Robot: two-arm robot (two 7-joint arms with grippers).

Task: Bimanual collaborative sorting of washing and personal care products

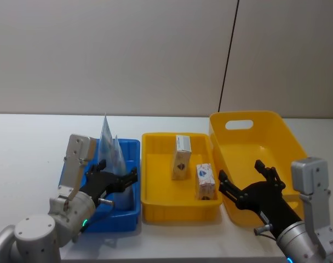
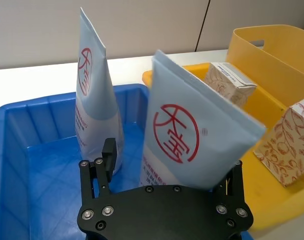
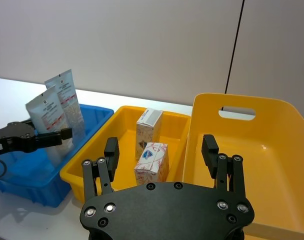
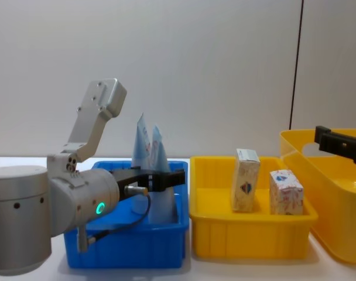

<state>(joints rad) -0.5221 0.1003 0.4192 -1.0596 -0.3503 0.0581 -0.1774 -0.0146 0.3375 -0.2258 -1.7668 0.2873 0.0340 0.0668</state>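
The left gripper grabs the pale-blue squeeze tube by the middle of its body next. Then the tube goes into the large yellow bin.
Two pale-blue tubes stand upright, crimped ends up, in the blue bin [image 1: 132, 143]. The far tube [image 2: 92, 95] leans at the back. The near tube [image 2: 192, 145] stands between the fingers of my left gripper [image 2: 172, 160], which is open, with a gap showing at one finger. From the head, that gripper [image 1: 118, 174] is above the blue bin, around the tube's middle. Two small white cartons [image 1: 182, 156] [image 1: 206, 179] stand in the small yellow tray [image 1: 155, 137]. My right gripper [image 1: 240, 171] hovers open and empty over the near left rim of the large yellow bin [image 1: 276, 118].
The three containers stand side by side on a white table [image 1: 29, 137]: blue bin left, small yellow tray in the middle, large yellow bin with a handle slot right. A plain wall is behind.
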